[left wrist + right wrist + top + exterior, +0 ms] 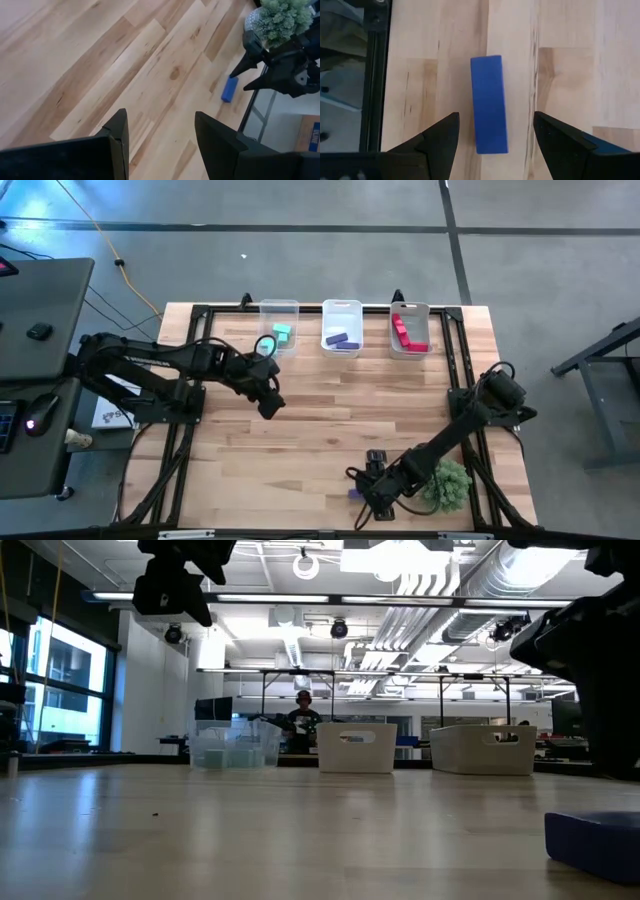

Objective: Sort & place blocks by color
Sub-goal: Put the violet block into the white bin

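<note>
My right gripper lowers, before it closes on the blue block (pixel 355 493), since its fingers stop above the block and closing now would miss the block.
One purple-blue bar block (pixel 489 102) lies flat on the table near its front edge, also seen as block (pixel 355 493) and block (pixel 595 840). My right gripper (pixel 495 135) hangs open just over it, one finger on either side of the bar's near end and neither touching. My left gripper (pixel 268 405) is open and holds nothing, up above the table's left middle; in its wrist view the left gripper (pixel 160 135) looks toward the block (pixel 230 89). Teal blocks (pixel 281 335), purple blocks (pixel 340 340) and red blocks (pixel 408 332) lie in three bins at the far edge.
A fuzzy green plant ball (pixel 447 485) sits right beside my right arm at the front right. The three bins (pixel 342 308) stand in a row along the far edge. A black frame rail (pixel 372 75) runs along the table's edge close to the block.
</note>
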`<action>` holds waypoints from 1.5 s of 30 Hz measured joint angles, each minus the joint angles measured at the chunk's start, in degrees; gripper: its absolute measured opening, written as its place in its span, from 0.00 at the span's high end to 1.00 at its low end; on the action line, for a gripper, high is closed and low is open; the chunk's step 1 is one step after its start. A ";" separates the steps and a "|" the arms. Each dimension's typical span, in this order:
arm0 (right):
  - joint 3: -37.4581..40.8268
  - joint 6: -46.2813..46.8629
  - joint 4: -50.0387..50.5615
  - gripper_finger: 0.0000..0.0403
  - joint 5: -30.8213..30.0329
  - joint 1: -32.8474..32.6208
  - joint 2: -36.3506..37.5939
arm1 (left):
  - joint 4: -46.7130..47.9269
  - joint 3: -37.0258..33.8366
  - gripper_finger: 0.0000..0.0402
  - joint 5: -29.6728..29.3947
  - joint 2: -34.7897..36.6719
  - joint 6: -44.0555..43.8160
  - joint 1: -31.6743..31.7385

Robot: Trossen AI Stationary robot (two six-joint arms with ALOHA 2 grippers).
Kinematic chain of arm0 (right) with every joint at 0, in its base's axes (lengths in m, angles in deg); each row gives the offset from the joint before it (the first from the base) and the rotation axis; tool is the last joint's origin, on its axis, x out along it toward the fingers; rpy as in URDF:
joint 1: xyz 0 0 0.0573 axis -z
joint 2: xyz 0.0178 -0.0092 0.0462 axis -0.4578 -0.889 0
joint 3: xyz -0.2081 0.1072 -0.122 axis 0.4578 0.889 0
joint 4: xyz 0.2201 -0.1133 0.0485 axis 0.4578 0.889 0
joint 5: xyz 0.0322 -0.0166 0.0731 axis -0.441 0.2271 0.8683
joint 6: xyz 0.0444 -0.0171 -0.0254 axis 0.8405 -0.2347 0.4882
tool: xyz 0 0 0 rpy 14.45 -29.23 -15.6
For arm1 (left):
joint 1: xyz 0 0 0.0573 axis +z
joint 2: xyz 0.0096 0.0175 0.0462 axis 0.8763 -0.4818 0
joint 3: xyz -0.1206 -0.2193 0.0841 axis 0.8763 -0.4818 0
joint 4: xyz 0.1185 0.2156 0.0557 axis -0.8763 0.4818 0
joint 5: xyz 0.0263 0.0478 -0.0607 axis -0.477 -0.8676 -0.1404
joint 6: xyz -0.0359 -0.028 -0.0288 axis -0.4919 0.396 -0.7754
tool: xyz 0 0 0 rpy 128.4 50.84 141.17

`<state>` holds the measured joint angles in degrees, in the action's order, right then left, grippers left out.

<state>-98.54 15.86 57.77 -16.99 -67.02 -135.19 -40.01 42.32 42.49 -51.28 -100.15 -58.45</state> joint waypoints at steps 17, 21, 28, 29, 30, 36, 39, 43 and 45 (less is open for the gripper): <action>0.00 1.44 -1.84 0.39 -3.99 -3.12 -4.20 | -0.39 0.00 0.65 -0.44 -0.02 -2.08 -0.66; -0.02 1.49 -1.81 0.45 -5.43 -3.15 -4.90 | -0.39 0.00 0.65 -0.44 -0.02 -2.05 -0.66; -0.17 1.66 -1.29 0.69 -6.02 -3.03 -5.53 | -0.39 0.00 0.65 -1.64 -0.02 -1.93 -0.66; -0.17 1.64 -1.24 0.72 -6.01 -3.01 -5.53 | -0.39 0.00 0.65 -2.20 -0.02 -1.94 -0.66; -0.17 1.47 -1.22 0.76 -5.95 -3.01 -5.46 | -0.39 0.00 0.65 -2.63 -0.02 -1.95 -0.66; -1.99 0.86 2.08 0.80 -4.79 -2.87 -5.67 | -0.41 0.00 0.65 -3.41 -0.02 0.32 -0.13; -3.85 0.79 5.69 0.80 -4.53 -2.17 -5.77 | -0.42 0.00 0.65 -3.52 -0.02 2.30 0.89; -6.62 -0.88 9.70 0.80 -5.66 0.27 -5.76 | -0.42 0.00 0.65 -5.61 -0.02 5.54 2.77; -7.80 -2.77 12.05 0.80 -6.37 2.19 -5.66 | -0.44 0.00 0.65 -7.08 -0.02 7.37 3.85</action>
<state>-106.35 13.08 69.83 -23.36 -64.82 -140.85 -40.45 42.32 35.40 -51.30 -92.78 -54.61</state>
